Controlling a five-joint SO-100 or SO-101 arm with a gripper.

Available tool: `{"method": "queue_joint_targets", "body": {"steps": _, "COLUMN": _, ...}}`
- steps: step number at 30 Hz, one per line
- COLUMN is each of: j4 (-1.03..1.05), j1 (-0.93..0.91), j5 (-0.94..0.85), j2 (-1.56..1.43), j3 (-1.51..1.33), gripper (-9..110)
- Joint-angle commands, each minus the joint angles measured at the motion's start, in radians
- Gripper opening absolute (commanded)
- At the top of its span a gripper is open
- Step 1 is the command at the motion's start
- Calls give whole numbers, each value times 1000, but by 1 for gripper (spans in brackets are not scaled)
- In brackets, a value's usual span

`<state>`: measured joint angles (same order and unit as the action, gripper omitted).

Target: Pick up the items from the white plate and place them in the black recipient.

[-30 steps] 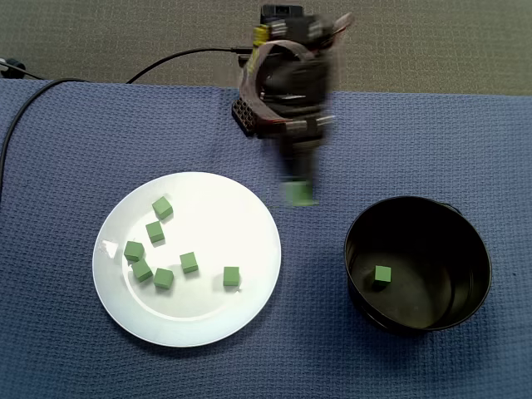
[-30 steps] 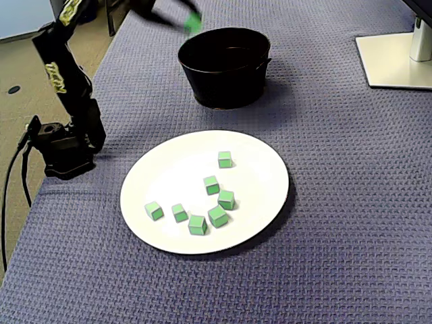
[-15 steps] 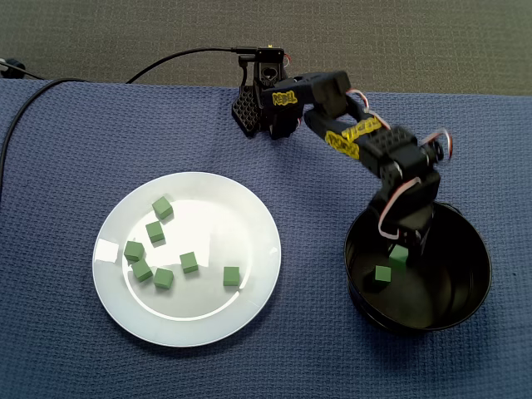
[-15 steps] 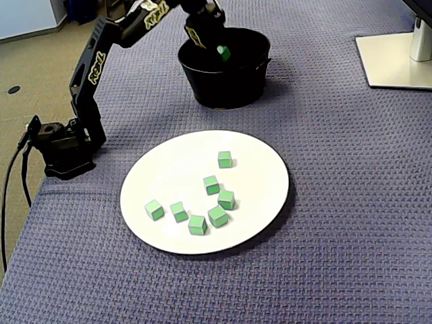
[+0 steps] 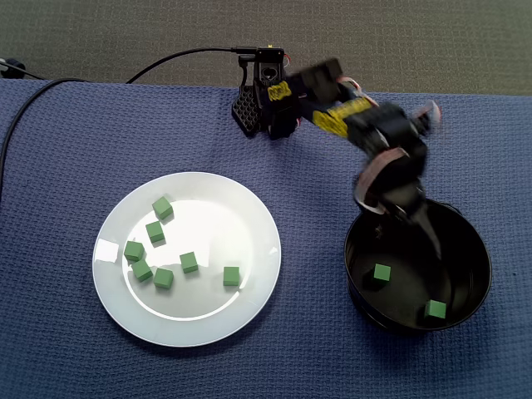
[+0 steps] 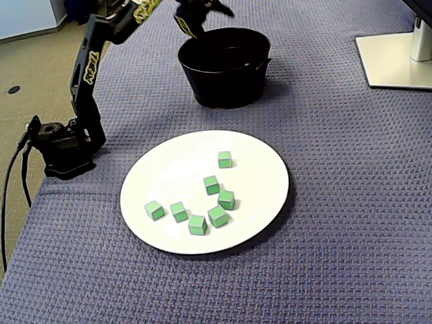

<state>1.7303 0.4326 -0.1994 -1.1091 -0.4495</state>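
Note:
My gripper grabs the opposite sides of the small green cube from the white plate [image 5: 199, 320] next, to move it into the black bowl.
A white plate [image 5: 199, 320] [image 6: 260, 165] holds several small green cubes [image 5: 189, 263] [image 6: 212, 185], bunched towards its left half in the top-down fixed view. To the right of it there stands the black bowl [image 5: 480, 249] [image 6: 226, 84]. Two green cubes lie inside it, one [image 5: 381, 273] at the left and one [image 5: 435, 310] near the front wall. My gripper [image 5: 405, 223] [image 6: 202, 17] hangs blurred over the bowl's back rim. It is open, jaws spread with nothing between them.
The arm's base [image 5: 262, 108] [image 6: 64, 145] is at the blue cloth's edge, and a black cable [image 5: 25, 100] trails off it. A white monitor stand [image 6: 395, 61] sits at the far right in the angled fixed view.
The gripper swung from beside the plate to over the bowl with a green cube, then let it go. That cube now lies in the bowl and the gripper has lifted slightly.

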Motion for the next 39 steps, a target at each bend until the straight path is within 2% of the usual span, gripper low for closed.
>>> {"method": "queue_joint_targets", "body": {"steps": 1, "j4": 48, "j1": -252, "j5": 101, "j2": -241, "j3": -46, "gripper": 45}}
{"method": "queue_joint_targets", "body": {"steps": 6, "j4": -15, "j1": -563, "j5": 144, "j2": -288, "j3": -249, "gripper": 42}}
{"method": "queue_joint_targets", "body": {"steps": 11, "j4": -51, "j1": -686, "j5": 161, "j2": -190, "j3": -377, "gripper": 41}}
{"method": "queue_joint_targets", "body": {"steps": 24, "j4": -126, "j1": -669, "j5": 199, "j2": 112, "j3": -416, "gripper": 38}}
{"method": "queue_joint_targets", "body": {"steps": 31, "j4": -138, "j1": -670, "j5": 181, "j2": 179, "j3": -428, "gripper": 37}}
{"method": "queue_joint_targets", "body": {"steps": 39, "j4": -242, "j1": -683, "j5": 149, "j2": 215, "j3": -474, "gripper": 30}}
